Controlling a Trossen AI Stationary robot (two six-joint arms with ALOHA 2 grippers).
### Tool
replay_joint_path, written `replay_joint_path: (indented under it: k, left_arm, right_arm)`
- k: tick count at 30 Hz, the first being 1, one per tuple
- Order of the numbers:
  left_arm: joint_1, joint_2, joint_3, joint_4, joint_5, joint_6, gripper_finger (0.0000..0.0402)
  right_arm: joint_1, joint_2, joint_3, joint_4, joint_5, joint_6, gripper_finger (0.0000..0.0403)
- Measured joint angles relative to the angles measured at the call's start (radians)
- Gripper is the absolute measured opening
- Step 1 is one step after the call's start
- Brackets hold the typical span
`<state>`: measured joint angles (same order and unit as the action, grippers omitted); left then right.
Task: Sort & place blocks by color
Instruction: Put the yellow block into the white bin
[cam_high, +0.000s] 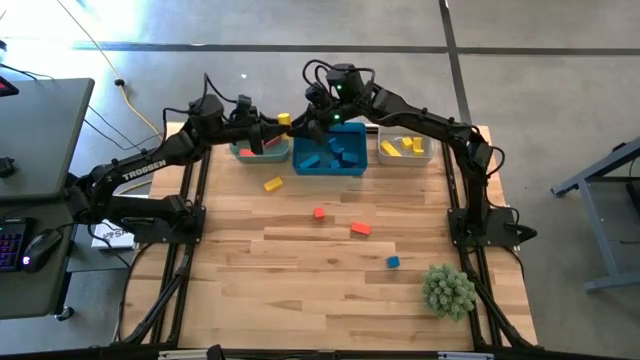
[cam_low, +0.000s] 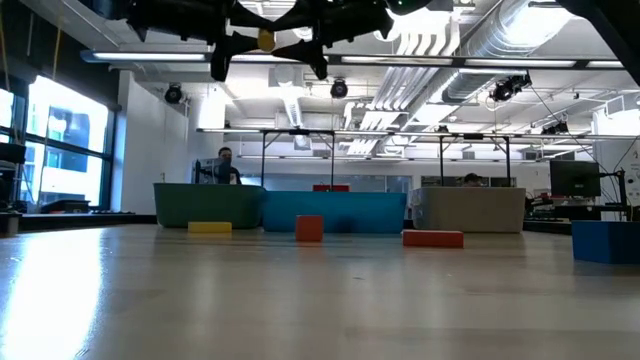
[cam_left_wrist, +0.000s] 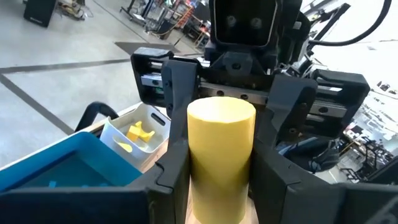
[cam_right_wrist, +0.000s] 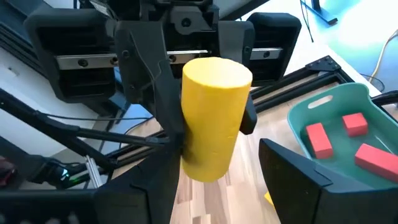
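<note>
My right gripper grabs the yellow cylinder by its curved side (cam_high: 285, 121) next, to place it with the yellow blocks in the pale bin (cam_high: 406, 150).
A yellow cylinder (cam_left_wrist: 221, 155) hangs in the air over the far bins, held between my two grippers, which face each other. My left gripper (cam_left_wrist: 221, 177) is shut on it. My right gripper (cam_right_wrist: 214, 186) is open, one finger on each side of the cylinder without touching it. In the high view the cylinder (cam_high: 284, 119) shows between the two wrists. On the table lie a yellow block (cam_high: 272, 184), two red blocks (cam_high: 319, 213) (cam_high: 361, 229) and a blue block (cam_high: 393, 262). My left gripper pinches the yellow cylinder's curved side (cam_right_wrist: 186, 118) between its two fingers (cam_right_wrist: 149, 87), about halfway up. The fingers come in level from the table's left and lie across the cylinder. It is tilted well over toward the far edge, lifted clear, with its flat top face (cam_left_wrist: 221, 111) showing.
Three bins stand in a row at the far edge: a teal bin (cam_high: 245, 152) with red blocks, a blue bin (cam_high: 300, 165) with blue blocks, and a pale bin (cam_high: 385, 160) with yellow blocks. A spiky green ball (cam_high: 448, 290) sits near the right front corner.
</note>
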<state>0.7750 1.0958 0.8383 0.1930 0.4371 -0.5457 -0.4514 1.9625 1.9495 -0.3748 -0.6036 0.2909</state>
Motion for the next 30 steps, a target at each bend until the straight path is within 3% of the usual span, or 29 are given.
replay_joint_path:
  k: [12,20,30]
  left_arm:
    - [0.001,0.017,0.000,0.042,-0.005,0.000,0.0102]
    - [0.001,0.018,0.000,0.047,-0.003,0.004,0.0102]
    - [0.000,0.017,0.000,0.043,0.000,0.026,0.0165]
  right_arm:
    - [0.041,0.001,0.000,0.039,0.129,0.008,0.0196]
    - [0.042,0.001,0.000,0.037,0.132,0.036,0.0108]
    - [0.042,0.001,0.000,0.033,0.140,0.050,0.0107]
